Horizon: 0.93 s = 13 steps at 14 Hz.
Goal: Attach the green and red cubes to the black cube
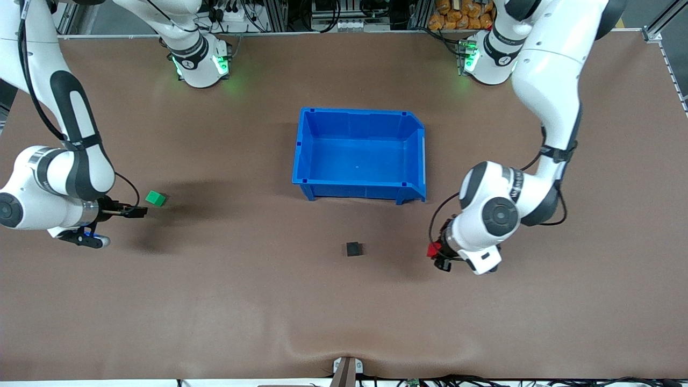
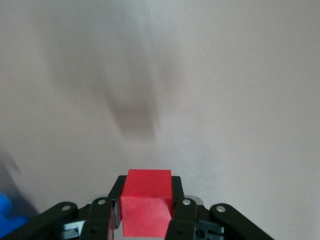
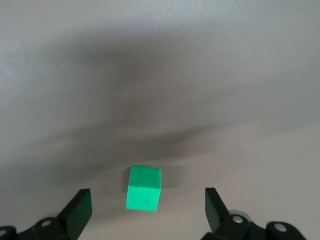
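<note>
My right gripper takes hold of the green cube (image 1: pixel 156 198) by two opposite sides next, to attach it to the black cube (image 1: pixel 354 249).
The green cube (image 1: pixel 156 198) lies on the table toward the right arm's end. My right gripper (image 1: pixel 137 210) is low beside it and open; in the right wrist view the green cube (image 3: pixel 144 188) sits between the spread fingers (image 3: pixel 80 210) without touching them. My left gripper (image 1: pixel 436 257) is shut on the red cube (image 1: pixel 433 249) and holds it over the table, beside the black cube (image 1: pixel 354 249) toward the left arm's end. In the left wrist view the red cube (image 2: pixel 147 202) fills the gap between the fingers (image 2: pixel 179 192). The black cube stands alone.
A blue bin (image 1: pixel 359 185), empty, stands mid-table, farther from the front camera than the black cube. A corner of it shows in the left wrist view (image 2: pixel 7 215). Brown table surface lies between the cubes.
</note>
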Motion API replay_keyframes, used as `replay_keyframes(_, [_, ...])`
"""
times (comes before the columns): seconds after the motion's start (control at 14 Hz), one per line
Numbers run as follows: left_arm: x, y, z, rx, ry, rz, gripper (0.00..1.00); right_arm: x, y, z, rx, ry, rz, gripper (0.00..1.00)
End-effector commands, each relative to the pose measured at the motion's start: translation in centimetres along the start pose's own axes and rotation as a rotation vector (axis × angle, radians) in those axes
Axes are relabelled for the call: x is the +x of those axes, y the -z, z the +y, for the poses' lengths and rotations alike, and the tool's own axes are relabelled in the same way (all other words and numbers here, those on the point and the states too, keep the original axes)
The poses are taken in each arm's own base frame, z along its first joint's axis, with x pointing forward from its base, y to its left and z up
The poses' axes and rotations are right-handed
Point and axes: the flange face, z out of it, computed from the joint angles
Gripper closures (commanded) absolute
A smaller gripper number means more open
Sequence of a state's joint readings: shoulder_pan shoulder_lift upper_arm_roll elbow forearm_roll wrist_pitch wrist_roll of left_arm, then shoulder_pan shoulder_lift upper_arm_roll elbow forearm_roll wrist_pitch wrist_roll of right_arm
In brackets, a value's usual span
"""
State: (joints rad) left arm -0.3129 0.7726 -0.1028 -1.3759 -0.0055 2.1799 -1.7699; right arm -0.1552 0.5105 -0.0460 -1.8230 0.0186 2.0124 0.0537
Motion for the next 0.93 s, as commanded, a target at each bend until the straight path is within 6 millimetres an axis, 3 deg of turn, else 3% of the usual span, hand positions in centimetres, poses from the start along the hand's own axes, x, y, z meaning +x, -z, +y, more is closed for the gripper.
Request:
replay_keyframes(0.0, [-3.3,-1.5,1.2,-0.025,0.113,-0.017,1.0,-0.5,-1.1,0.0,0.009,-0.032,0.012,0.0])
replay_keyframes(0.43, [-10.1,-4.4,-0.4,-0.04,0.281,-0.037,1.0,-1.0,-5.5,-0.2,0.042,-0.092,0.015,0.0])
replay_keyframes(0.64, [-12.8,-6.2,-1.2,-0.038,0.292,-0.025,1.0,-1.1,-6.3,-0.6,0.041,-0.124,0.008,0.26])
replay_keyframes(0.71, [-13.1,-6.4,-1.3,-0.039,0.292,-0.018,1.0,-1.1,-6.3,-0.6,0.041,-0.137,0.008,0.3])
replay_keyframes(0.86, [-13.3,-6.7,-1.6,-0.034,0.305,-0.016,1.0,-1.3,-6.4,-0.6,0.04,-0.182,-0.008,0.48])
